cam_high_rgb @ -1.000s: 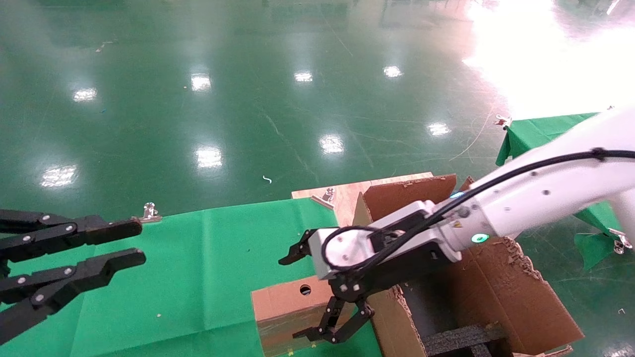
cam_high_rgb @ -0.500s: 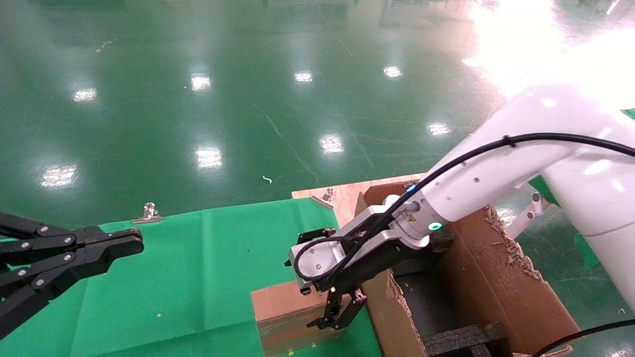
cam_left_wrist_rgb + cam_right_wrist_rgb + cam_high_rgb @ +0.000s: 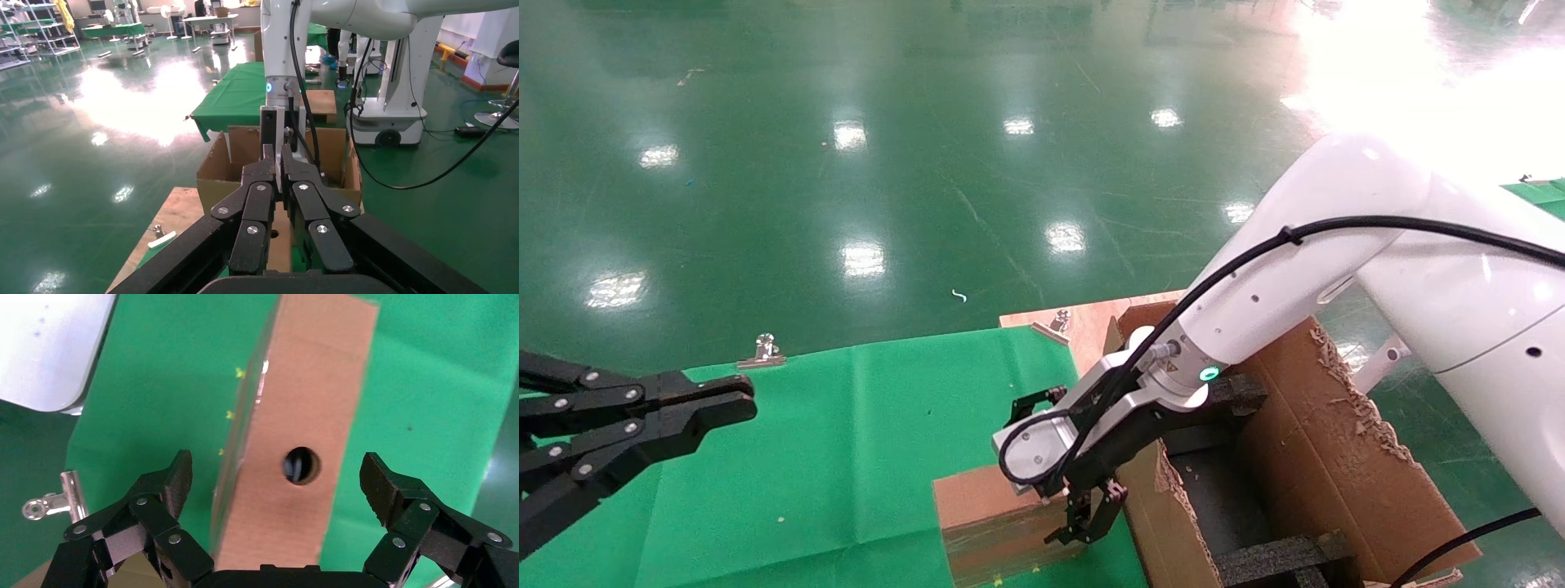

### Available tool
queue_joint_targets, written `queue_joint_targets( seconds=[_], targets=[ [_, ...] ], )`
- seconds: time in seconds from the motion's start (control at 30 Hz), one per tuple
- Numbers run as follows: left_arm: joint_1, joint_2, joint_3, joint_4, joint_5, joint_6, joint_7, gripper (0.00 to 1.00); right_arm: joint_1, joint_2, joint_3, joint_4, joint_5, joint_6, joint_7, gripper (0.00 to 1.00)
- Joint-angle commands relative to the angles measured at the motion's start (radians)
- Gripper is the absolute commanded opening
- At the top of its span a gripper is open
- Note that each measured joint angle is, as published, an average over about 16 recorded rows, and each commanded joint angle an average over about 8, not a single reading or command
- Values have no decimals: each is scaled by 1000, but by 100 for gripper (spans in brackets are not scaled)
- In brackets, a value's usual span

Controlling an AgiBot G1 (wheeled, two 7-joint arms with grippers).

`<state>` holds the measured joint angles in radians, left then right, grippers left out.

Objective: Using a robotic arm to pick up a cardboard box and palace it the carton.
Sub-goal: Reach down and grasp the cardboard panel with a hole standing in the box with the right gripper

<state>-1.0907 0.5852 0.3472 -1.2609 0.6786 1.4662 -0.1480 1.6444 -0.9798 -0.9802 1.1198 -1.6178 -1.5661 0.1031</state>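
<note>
The right gripper grabs the cardboard box across its narrow width beside its hole (image 3: 302, 465) next, since the box's long top side is longer than the fingers' spread.
The small cardboard box (image 3: 985, 510) lies on the green cloth beside the carton (image 3: 1336, 474). The white robotic arm (image 3: 1279, 294) reaches down over it. My right gripper (image 3: 1035, 475) is open and straddles the box's end. In the right wrist view the narrow face of the box (image 3: 300, 404) with its round hole (image 3: 302, 465) sits between the spread fingers of the right gripper (image 3: 275, 462), touching neither. Clear tape shines along one long edge. My black left gripper (image 3: 748, 404) is parked at the left, shut and empty; it also shows in the left wrist view (image 3: 278, 150).
Green cloth (image 3: 846, 441) covers the table. A metal clip (image 3: 764, 349) holds its far edge, and a wooden board (image 3: 1083, 322) shows at the corner. Black foam inserts (image 3: 1279, 555) lie inside the carton, whose ragged flaps stand tall. The shiny green floor lies beyond.
The right arm swung in and lowered, turning its open gripper down around the box's end. The left gripper's fingers closed together.
</note>
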Motion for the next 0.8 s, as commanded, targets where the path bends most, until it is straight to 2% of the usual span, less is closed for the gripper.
queue_joint_targets(
  seconds=[0.03, 0.13, 0.17, 0.2, 0.8],
  targets=[
    [0, 0, 0, 0, 0, 0, 0, 100, 3, -5, -12, -5, -3, 1, -5, 54],
    [0, 0, 0, 0, 0, 0, 0, 100, 6, -7, -18, -9, -5, 2, -6, 16],
    [0, 0, 0, 0, 0, 0, 0, 100, 5, -7, -18, -9, -5, 2, -6, 6],
    [0, 0, 0, 0, 0, 0, 0, 100, 5, -7, -17, -8, -5, 2, -6, 1],
    [0, 0, 0, 0, 0, 0, 0, 100, 0, -2, -6, -1, 0, 1, -5, 0]
  ],
)
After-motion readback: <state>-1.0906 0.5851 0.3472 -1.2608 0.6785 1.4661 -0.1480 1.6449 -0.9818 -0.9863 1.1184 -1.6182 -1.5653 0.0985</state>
